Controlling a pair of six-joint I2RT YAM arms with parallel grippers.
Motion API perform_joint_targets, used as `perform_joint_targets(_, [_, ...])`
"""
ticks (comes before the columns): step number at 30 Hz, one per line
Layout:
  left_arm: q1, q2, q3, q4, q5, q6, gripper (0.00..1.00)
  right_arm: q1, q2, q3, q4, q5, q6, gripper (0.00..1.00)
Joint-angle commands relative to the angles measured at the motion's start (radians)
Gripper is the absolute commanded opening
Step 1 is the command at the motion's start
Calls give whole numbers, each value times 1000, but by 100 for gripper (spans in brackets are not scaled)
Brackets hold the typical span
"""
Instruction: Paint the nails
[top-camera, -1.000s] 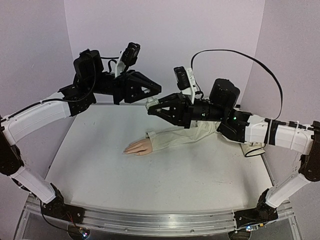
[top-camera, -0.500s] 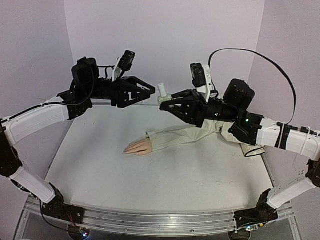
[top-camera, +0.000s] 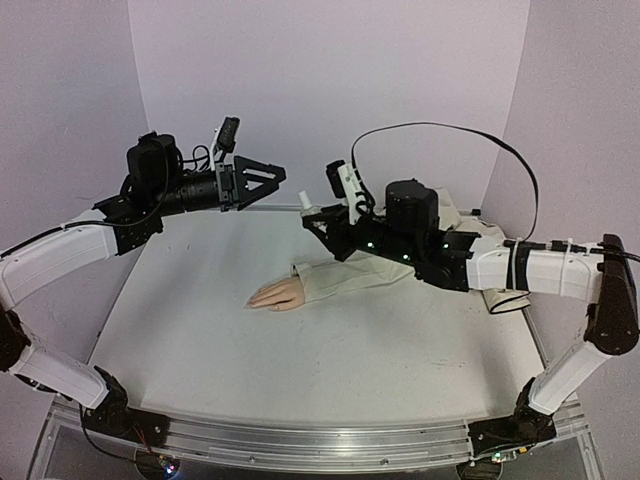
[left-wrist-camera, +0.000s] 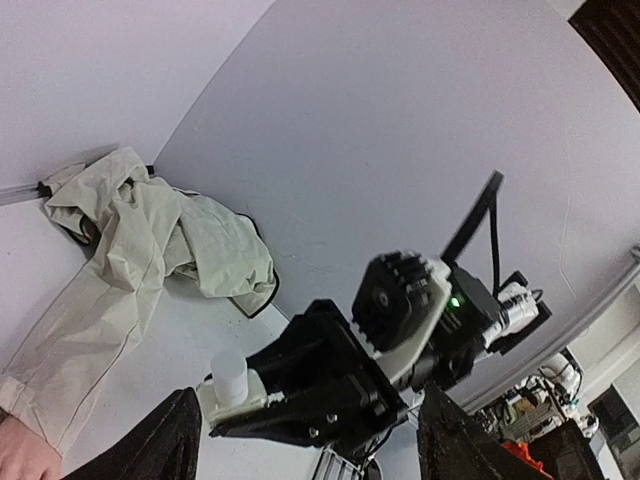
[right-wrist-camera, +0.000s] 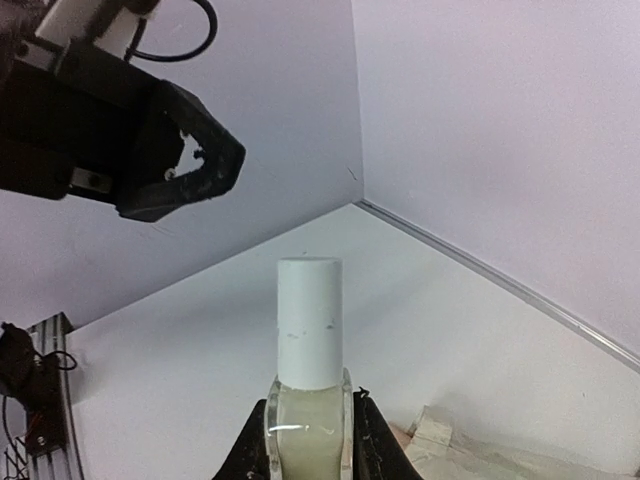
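The white cap (top-camera: 305, 200) (left-wrist-camera: 229, 377) is beyond the fingers of my left gripper, so they would miss it if I closed now. My left gripper needs to first move about 4 cm down and about 3 cm outward, toward it.
A small bottle (right-wrist-camera: 308, 425) of pale polish with a white cap (right-wrist-camera: 309, 320) stands upright between the fingers of my right gripper (right-wrist-camera: 310, 445), which is shut on its body. In the top view that right gripper (top-camera: 309, 214) hovers above the table's back middle. My left gripper (top-camera: 272, 180) hangs open to the left of the bottle (top-camera: 303, 202), a short gap away, with nothing in it. From the left wrist the bottle (left-wrist-camera: 232, 378) shows between the spread fingers (left-wrist-camera: 172, 440). The peach fake hand (top-camera: 277, 295) lies flat, poking out of a beige sleeve (top-camera: 350, 275). Its nails are too small to make out.
The sleeve's cloth bunches up at the back right by the wall (left-wrist-camera: 190, 240). A black cable (top-camera: 450, 135) loops above my right arm. The purple walls close the table in at the back and on both sides.
My left gripper opened and drew back to the left, off the bottle's cap. My right gripper carried the bottle leftward and a little lower.
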Motion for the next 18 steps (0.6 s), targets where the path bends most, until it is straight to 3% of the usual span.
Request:
perform_joint_targets(1, [-1,29,11,16,-82,-76,74,73,28,104,66,247,-54,0])
perform_joint_targets(8, [-1,73,24,16,-80,-88,65,138,85,161,68,373,-98,0])
perform_joint_targets(15, [-14,74,23,16,-89,-72,29,146,115,189,68,387,-113,0])
perform_joint_targets(18, [-25,81,32,15,-87,-58,22,152,122,195,68,377,-114,0])
